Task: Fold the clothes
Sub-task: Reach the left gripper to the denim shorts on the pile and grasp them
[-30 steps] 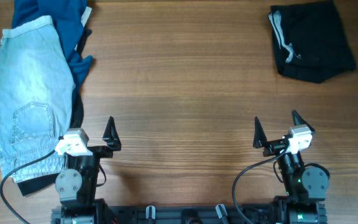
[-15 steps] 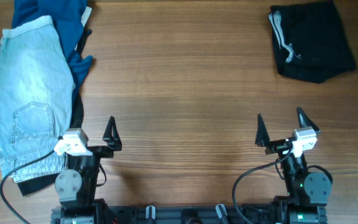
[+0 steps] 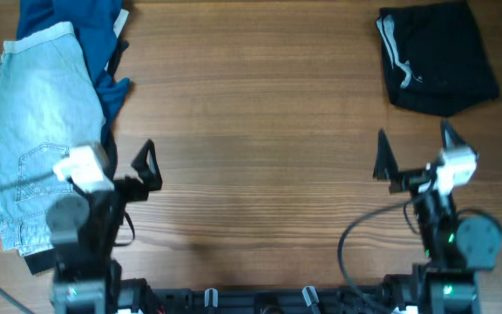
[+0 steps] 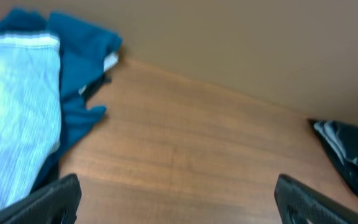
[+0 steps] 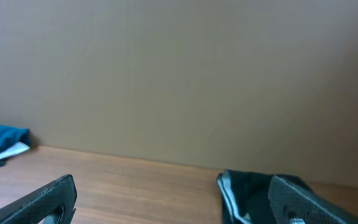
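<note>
The pale-blue denim shorts need to come off the dark-blue shirt for folding. I should next pinch their outer side edge with my left gripper.
Pale-blue denim shorts lie at the table's left edge on top of a dark-blue shirt; both show at the left of the left wrist view, the denim shorts over the shirt. Folded black shorts with a white drawstring lie at the far right; they also show in the right wrist view. My left gripper is open and empty beside the denim shorts. My right gripper is open and empty, below the black shorts.
The wooden table spans the view between the two piles. A plain beige wall stands behind the table's far edge. Cables run from both arm bases at the near edge.
Both arms have risen and moved forward from the near edge. The left gripper has swung left toward the denim shorts; the right gripper has shifted right and forward. Both stay open.
</note>
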{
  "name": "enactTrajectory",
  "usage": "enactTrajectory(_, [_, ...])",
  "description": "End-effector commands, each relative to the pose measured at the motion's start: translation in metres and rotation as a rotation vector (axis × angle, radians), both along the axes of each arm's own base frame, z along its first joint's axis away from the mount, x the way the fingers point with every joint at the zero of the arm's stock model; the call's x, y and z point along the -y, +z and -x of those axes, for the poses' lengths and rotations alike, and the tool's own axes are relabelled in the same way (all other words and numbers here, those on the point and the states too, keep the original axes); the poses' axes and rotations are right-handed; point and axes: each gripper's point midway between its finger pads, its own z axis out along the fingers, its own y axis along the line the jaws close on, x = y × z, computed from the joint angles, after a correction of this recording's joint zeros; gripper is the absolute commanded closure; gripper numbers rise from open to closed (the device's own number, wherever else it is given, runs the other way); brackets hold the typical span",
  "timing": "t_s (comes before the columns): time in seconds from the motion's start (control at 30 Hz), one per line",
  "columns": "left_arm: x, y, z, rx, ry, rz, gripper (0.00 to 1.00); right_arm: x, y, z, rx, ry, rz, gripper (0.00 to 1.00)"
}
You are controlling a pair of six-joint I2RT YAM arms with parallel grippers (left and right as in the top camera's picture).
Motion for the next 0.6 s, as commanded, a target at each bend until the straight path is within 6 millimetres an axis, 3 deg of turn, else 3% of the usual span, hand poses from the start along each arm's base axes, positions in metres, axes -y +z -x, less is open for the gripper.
enactTrajectory(0.0, [0.0, 0.026, -0.024, -0.116, -0.012, 0.013, 0.0, -0.018, 0.026, -0.028, -0.069, 0.115, 0.008, 0.0])
enactTrajectory(0.07, [-0.001, 0.03, -0.036, -0.215, -0.012, 0.023, 0.0, -0.024, 0.025, -0.048, -0.162, 0.158, -0.001, 0.0])
enactTrajectory(0.1, [-0.002, 0.031, -0.044, -0.315, -0.023, 0.01, 0.0, -0.027, 0.018, -0.07, -0.279, 0.189, -0.017, 0.0])
enactTrajectory(0.23, [-0.003, 0.028, -0.059, -0.505, -0.055, -0.02, 0.0, -0.026, 0.003, -0.103, -0.494, 0.188, -0.048, 0.0])
enactTrajectory(0.37, [-0.005, 0.017, -0.079, -0.593, -0.059, -0.008, 0.0, -0.026, -0.009, -0.126, -0.643, 0.197, -0.074, 0.0])
enactTrajectory(0.57, [-0.011, -0.023, -0.098, -0.697, -0.049, 0.014, 0.0, -0.032, -0.042, -0.146, -0.765, 0.217, -0.175, 0.0])
